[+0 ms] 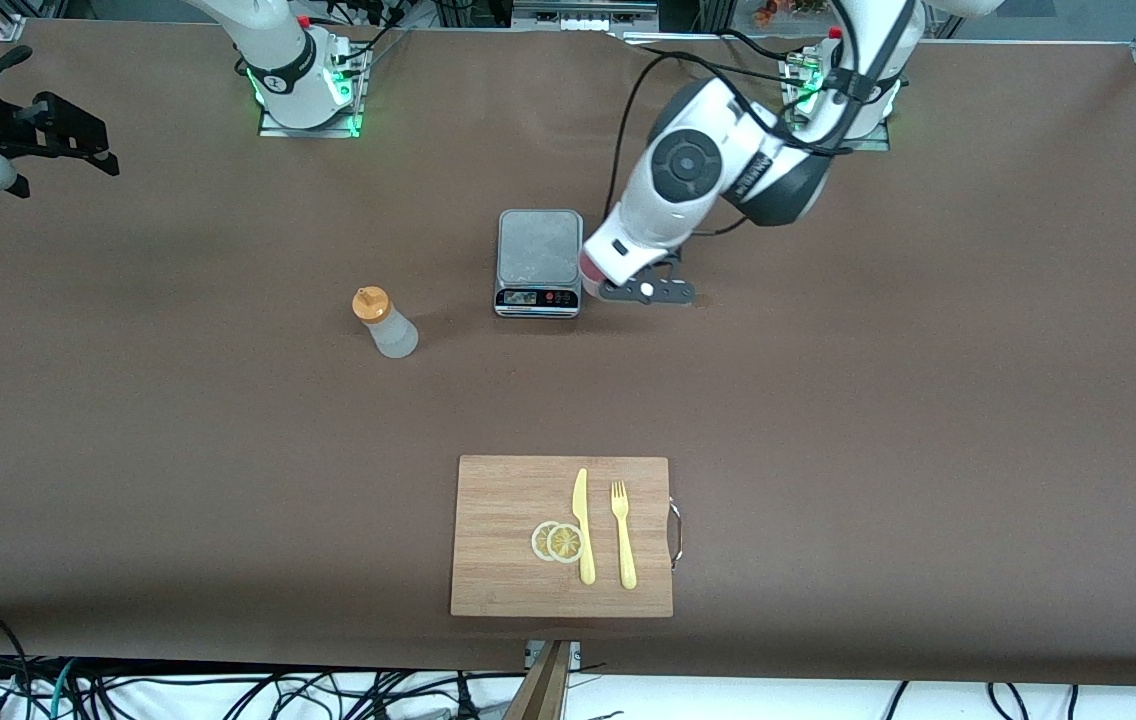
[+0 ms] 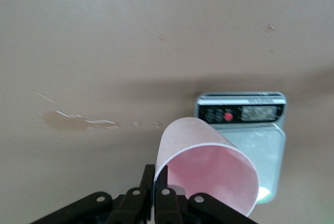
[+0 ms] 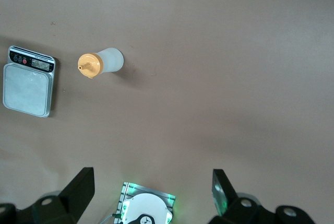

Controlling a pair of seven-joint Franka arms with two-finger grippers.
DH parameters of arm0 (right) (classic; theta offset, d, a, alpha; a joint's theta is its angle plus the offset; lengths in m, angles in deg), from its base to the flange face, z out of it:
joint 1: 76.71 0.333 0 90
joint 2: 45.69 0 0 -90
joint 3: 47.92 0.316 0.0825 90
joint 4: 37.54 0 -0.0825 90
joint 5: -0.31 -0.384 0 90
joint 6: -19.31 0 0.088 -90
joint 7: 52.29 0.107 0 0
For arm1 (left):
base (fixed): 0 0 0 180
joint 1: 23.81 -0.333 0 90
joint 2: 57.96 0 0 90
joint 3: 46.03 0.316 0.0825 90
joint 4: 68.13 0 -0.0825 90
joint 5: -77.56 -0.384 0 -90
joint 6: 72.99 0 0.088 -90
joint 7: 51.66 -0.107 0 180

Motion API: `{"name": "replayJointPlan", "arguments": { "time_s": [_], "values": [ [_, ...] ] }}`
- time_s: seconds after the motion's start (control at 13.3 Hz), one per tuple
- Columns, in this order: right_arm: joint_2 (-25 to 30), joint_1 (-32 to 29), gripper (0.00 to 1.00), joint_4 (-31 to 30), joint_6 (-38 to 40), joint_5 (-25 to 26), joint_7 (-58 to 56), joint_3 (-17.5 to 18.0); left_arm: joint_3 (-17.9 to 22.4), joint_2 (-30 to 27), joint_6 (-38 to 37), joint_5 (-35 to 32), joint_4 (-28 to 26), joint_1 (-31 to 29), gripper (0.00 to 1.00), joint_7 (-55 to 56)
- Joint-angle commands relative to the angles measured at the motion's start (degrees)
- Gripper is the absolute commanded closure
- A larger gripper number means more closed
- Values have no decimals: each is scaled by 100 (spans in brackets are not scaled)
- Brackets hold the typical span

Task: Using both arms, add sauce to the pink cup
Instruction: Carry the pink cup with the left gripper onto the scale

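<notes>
My left gripper needs to move the pink cup about 10 cm across, over the platform, and lower it about 7 cm before it opens, because the pink cup's base (image 1: 591, 276) is hanging outside the scale's platform (image 1: 540, 248).
The pink cup (image 2: 209, 166) is pinched by its rim in my left gripper (image 2: 158, 182), one finger inside the wall and one outside. In the front view only a sliver of the cup (image 1: 589, 268) shows under the left gripper (image 1: 628, 288), right beside the scale at the left arm's end. The sauce bottle (image 1: 385, 322), whitish with an orange cap, stands upright and alone, beside the scale toward the right arm's end; it also shows as the bottle (image 3: 100, 62). My right gripper (image 3: 151, 177) is open and empty, high over its own base, at the upper left edge of the front view.
A grey kitchen scale (image 1: 539, 250) sits mid-table, its platform (image 2: 261, 145) bare. A wooden cutting board (image 1: 508, 500) lies nearer the front camera with a yellow knife (image 1: 583, 525), a fork (image 1: 623, 535) and lemon slices (image 1: 558, 541). A wet streak (image 2: 78, 121) marks the table.
</notes>
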Motion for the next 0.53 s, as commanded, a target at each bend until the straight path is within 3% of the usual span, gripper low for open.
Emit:
{"name": "replayJointPlan", "arguments": {
  "time_s": [0.0, 0.15, 0.45],
  "values": [
    [23, -8, 0, -16, 91, -1, -17, 31, 102, 166, 298, 128, 158, 463, 100, 516],
    [14, 9, 0, -165, 56, -44, -296, 58, 110, 298, 562, 111, 150, 693, 100, 685],
    [-74, 10, 0, -578, -172, -606, -1604, 49, 110, 519, 729, 67, 97, 966, 100, 703]
  ]
}}
